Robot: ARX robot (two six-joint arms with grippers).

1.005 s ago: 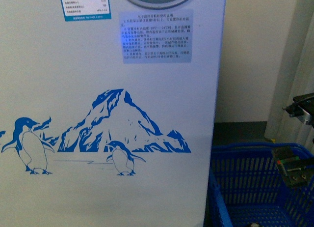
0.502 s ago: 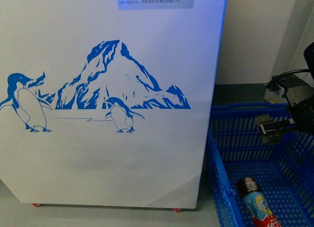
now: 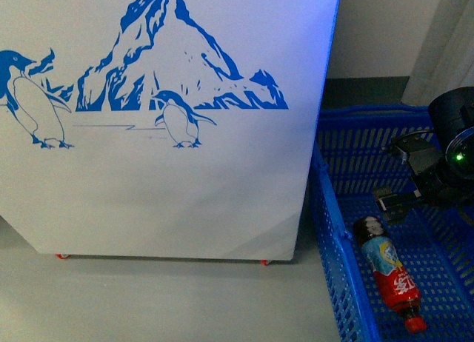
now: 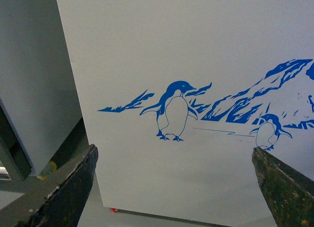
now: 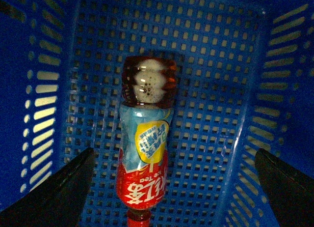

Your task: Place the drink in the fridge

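Observation:
My right gripper grabs the bottle by its labelled body (image 3: 386, 268) next, to put the drink in the fridge.
The drink (image 3: 389, 272) is a bottle with a red and blue label and a red cap, lying on its side in a blue basket (image 3: 333, 238). My right gripper (image 3: 400, 178) hangs open just above the bottle's base end. In the right wrist view the drink (image 5: 145, 158) lies between the open right gripper (image 5: 174, 156), nearer one finger, and nothing touches it. The fridge (image 3: 185, 186) is the white chest with the blue penguin-and-mountain drawing, left of the basket. My left gripper (image 4: 174, 151) is open, facing the fridge (image 4: 196, 65), and holds nothing.
The fridge stands on small red wheels (image 3: 264, 262) on a grey floor (image 3: 148, 305). The basket's perforated walls (image 5: 44, 89) enclose the bottle loosely. A grey cabinet (image 4: 34, 89) stands beside the fridge in the left wrist view. A pale wall (image 3: 385, 31) lies behind the basket.
The front view has dropped: the fridge drawing slid up the picture and the bottle came fully into view. My right gripper moved down into the basket, closer to the bottle.

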